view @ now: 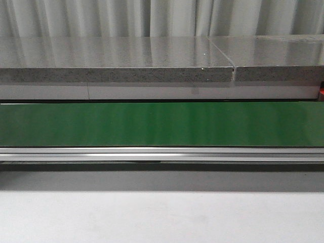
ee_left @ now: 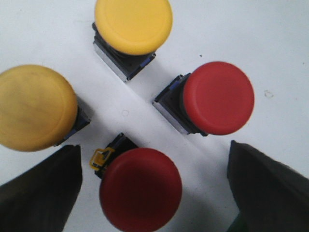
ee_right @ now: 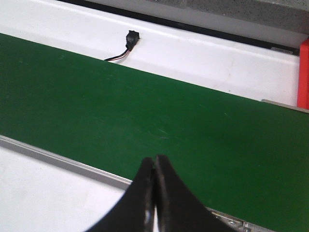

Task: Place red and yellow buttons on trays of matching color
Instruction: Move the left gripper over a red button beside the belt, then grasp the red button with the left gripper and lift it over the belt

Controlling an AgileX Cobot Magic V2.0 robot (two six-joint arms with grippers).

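Note:
The red button has my left gripper's fingers beside its sides, so my left gripper should close on it now.
In the left wrist view, several mushroom buttons stand on a white surface. A red button (ee_left: 140,189) with a yellow clip sits between the open fingers of my left gripper (ee_left: 154,186), untouched. A second red button (ee_left: 218,97) and two yellow buttons (ee_left: 133,24) (ee_left: 35,107) stand beyond it. My right gripper (ee_right: 154,162) is shut and empty, hovering over the near edge of the green conveyor belt (ee_right: 145,111). A red edge (ee_right: 303,72), possibly the red tray, shows beyond the belt. No yellow tray is in view. No gripper or button shows in the front view.
The green belt (view: 162,124) runs across the front view with a metal rail (view: 162,153) in front and a grey stone counter (view: 116,61) behind. A small black connector with wires (ee_right: 130,39) lies on the white ledge behind the belt.

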